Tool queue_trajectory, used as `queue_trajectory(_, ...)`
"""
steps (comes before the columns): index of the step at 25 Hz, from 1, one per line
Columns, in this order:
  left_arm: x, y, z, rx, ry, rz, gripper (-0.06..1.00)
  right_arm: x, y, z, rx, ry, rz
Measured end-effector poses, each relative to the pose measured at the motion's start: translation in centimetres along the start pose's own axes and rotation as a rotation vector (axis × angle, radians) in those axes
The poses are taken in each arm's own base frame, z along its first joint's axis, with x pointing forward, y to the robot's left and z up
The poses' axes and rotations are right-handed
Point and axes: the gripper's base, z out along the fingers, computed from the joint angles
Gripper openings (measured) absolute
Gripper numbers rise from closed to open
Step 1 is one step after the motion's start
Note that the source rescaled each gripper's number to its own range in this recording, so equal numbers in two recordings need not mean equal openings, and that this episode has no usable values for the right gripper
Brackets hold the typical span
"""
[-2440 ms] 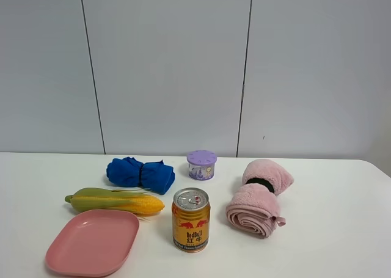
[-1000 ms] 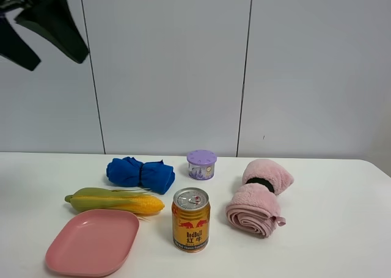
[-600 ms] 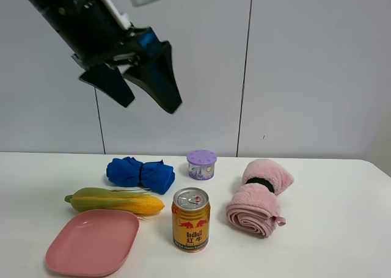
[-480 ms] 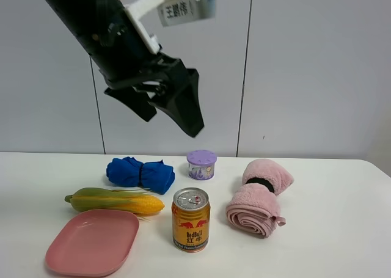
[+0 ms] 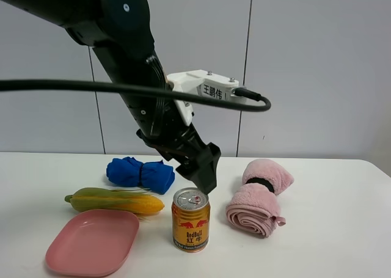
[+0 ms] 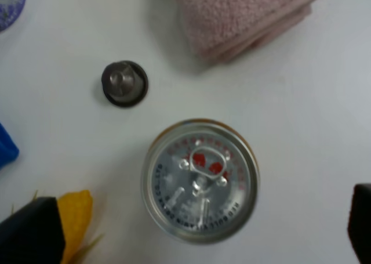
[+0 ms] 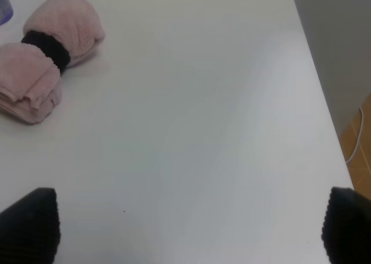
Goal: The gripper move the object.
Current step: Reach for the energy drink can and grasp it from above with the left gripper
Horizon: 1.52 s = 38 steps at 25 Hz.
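Observation:
I need to move the can across the tabletop, so next I should grab the gold-yellow Red Bull can's upper body below the silver top with my left gripper.
The gold-yellow Red Bull can stands upright on the white table, near the front middle. My left gripper, a black claw on a thick black arm with a white labelled box, hangs just above the can's silver top. In the left wrist view the can's top lies between the two wide-apart fingertips, untouched. The left gripper is open and empty. My right gripper is open and empty over bare table, out of the high view.
A pink rolled towel lies right of the can. A corn cob, a pink plate and a blue cloth lie to its left. A small grey capsule lies behind the can. The purple jar shows only as an edge.
The left arm swung in from the upper left and came down over the can, now hiding the purple jar. The objects have not moved.

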Motion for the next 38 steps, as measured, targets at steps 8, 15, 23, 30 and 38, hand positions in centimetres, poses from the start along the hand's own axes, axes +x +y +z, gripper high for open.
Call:
queue_trajectory(8, 0.2, 0.1, 2.6, -0.008, -0.007, 0.003, 1.00, 0.0, 0.0, 0.0, 0.000, 0.000, 0.000)
queue_trajectory(15, 0.8, -0.6, 5.5, 0.004, 0.017, 0.015, 1.00, 0.0, 0.0, 0.0, 0.000, 0.000, 0.000)
queue_trajectory(23, 1.8, -0.8, 8.5, 0.010, 0.052, 0.013, 1.00, 0.0, 0.0, 0.0, 0.000, 0.000, 0.000)
queue_trajectory(30, 2.1, -0.8, 9.3, 0.009, 0.052, 0.012, 0.97, 0.0, 0.0, 0.0, 0.000, 0.000, 0.000)
queue_trajectory(38, 2.0, -0.8, 9.3, 0.004, 0.045, 0.020, 0.01, 0.0, 0.0, 0.0, 0.000, 0.000, 0.000)
